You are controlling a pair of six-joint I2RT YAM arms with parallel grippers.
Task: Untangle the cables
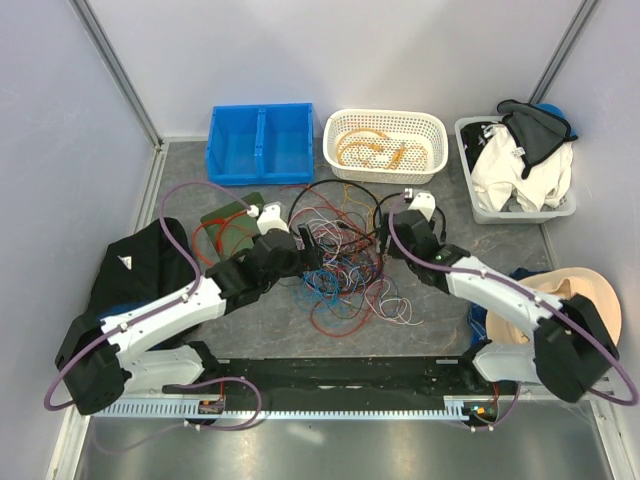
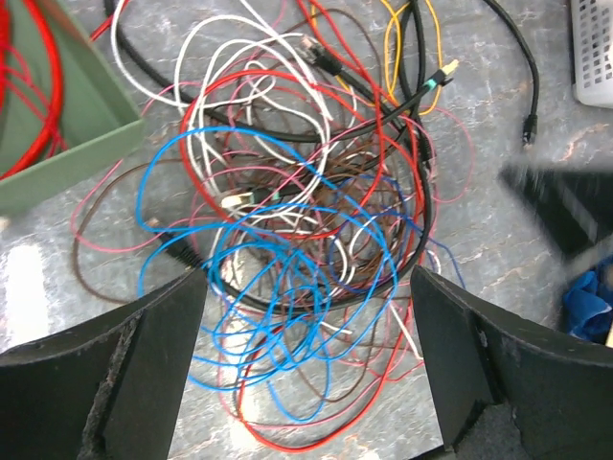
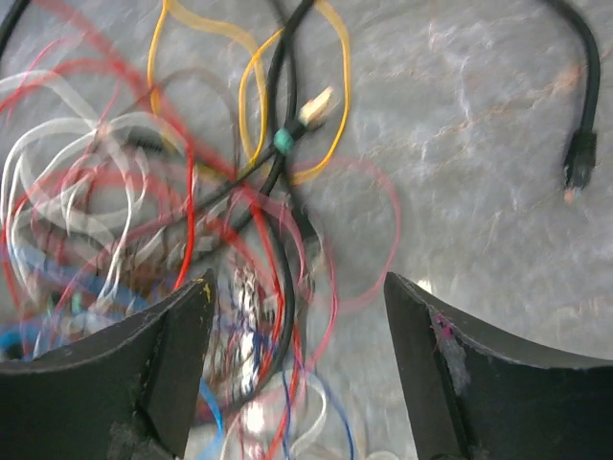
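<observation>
The yellow cable's loop should be grabbed by my right gripper next, beside the green band. The black cable will still be tangled with it as it is lifted.
The cables (image 1: 340,262) lie in one tangled heap in the middle of the table: blue, red, white, black, yellow and pink wires. My left gripper (image 1: 303,243) is at the heap's left edge. In the left wrist view it (image 2: 306,355) is open and empty, jaws wide over blue loops (image 2: 287,278) and a red wire (image 2: 287,441). My right gripper (image 1: 385,232) is at the heap's right edge. In the right wrist view it (image 3: 299,335) is open and empty above red and black strands, near a black cable with a green band (image 3: 283,141) and a yellow wire (image 3: 326,115).
A green tray (image 1: 228,222) with red wire is left of the heap. At the back stand a blue bin (image 1: 260,143), a white basket (image 1: 385,125) holding orange cables, and a grey bin (image 1: 470,190) of cloth. A black cloth (image 1: 130,270) lies left, a beige hat (image 1: 575,295) right.
</observation>
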